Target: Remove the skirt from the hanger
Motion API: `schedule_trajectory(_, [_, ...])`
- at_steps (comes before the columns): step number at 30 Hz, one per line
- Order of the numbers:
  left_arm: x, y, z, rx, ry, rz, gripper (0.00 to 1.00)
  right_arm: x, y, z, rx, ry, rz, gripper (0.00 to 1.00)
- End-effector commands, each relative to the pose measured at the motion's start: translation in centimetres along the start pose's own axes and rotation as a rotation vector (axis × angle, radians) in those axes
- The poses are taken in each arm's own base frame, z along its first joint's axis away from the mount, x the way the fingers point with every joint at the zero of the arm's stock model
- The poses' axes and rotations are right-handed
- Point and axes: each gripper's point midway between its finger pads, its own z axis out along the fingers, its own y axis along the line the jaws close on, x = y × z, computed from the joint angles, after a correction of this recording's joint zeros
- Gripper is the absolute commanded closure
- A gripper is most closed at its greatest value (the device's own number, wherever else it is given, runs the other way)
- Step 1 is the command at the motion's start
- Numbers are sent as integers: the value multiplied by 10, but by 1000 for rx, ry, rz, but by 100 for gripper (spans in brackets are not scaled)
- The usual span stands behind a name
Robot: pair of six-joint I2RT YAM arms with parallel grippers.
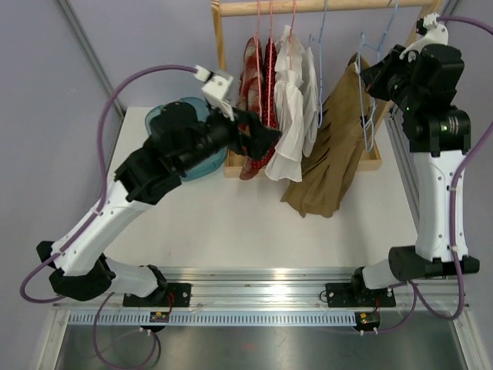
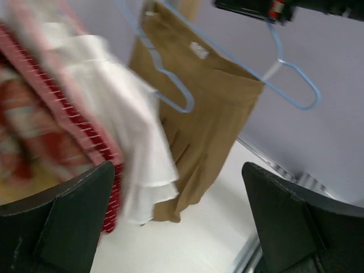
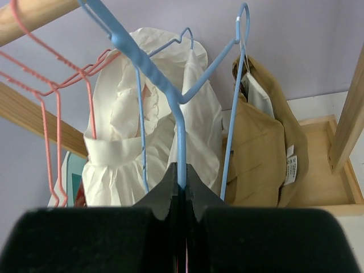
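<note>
I should next grab the waistband corner (image 1: 367,118) beside its white loop with my left gripper. Then the tan skirt (image 1: 331,154) can slip off the hanger.
The tan skirt (image 1: 331,154) hangs on a light blue wire hanger (image 1: 370,116) at the right end of the wooden rack, its hem resting on the table. My right gripper (image 1: 372,77) is shut on that hanger's wire. In the right wrist view the blue hanger (image 3: 153,74) runs straight up out of the pinched right gripper (image 3: 181,170), with the skirt (image 3: 261,159) just to its right. My left gripper (image 1: 266,139) is open in front of the clothes, touching nothing. The left wrist view shows the skirt (image 2: 205,114) on its hanger (image 2: 290,96) beyond the wide-apart left gripper (image 2: 176,216).
A white ruffled garment (image 1: 296,108) and a red patterned one (image 1: 258,92) hang left of the skirt on pink and blue hangers. The rack's top rail (image 1: 323,6) and base frame (image 1: 371,163) enclose them. A teal bowl (image 1: 192,166) sits under my left arm.
</note>
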Motion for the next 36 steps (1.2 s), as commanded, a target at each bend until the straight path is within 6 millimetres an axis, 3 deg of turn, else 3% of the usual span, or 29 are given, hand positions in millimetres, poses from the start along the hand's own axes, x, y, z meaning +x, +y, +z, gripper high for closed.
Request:
schedule_trajectory(1, [10, -81, 29, 280, -19, 70, 1, -38, 16, -45, -53, -175, 1, 100])
schedule_trajectory(3, [18, -109, 40, 358, -29, 79, 1, -33, 15, -56, -47, -165, 12, 100])
schedule_trajectory(4, [36, -128, 50, 396, 1, 90, 1, -33, 15, -66, -44, -169, 14, 100])
schedule_trajectory(10, [66, -179, 73, 534, 21, 49, 1, -24, 16, -103, -48, -168, 48, 100])
schedule_trajectory(14, [80, -194, 86, 561, 25, 24, 1, -18, 14, -116, -42, -164, 61, 100])
schedule_trajectory(19, [82, -201, 96, 582, -1, 13, 2, -12, 16, -127, -57, -153, 105, 100])
schedule_trajectory(28, [98, -220, 105, 676, 37, -19, 33, -16, 29, -138, -116, -162, 140, 100])
schedule_trajectory(30, [104, -218, 106, 665, 53, -24, 62, -17, 32, -139, -130, -159, 152, 100])
schedule_trajectory(31, [96, -218, 105, 664, 24, -32, 75, -16, 35, -140, -143, -154, 154, 100])
schedule_trajectory(32, [94, -217, 104, 657, 18, -36, 100, -16, 36, -140, -149, -155, 156, 100])
schedule_trajectory(36, [82, -213, 98, 629, 2, -39, 100, -1, 27, -132, -129, -139, 155, 100])
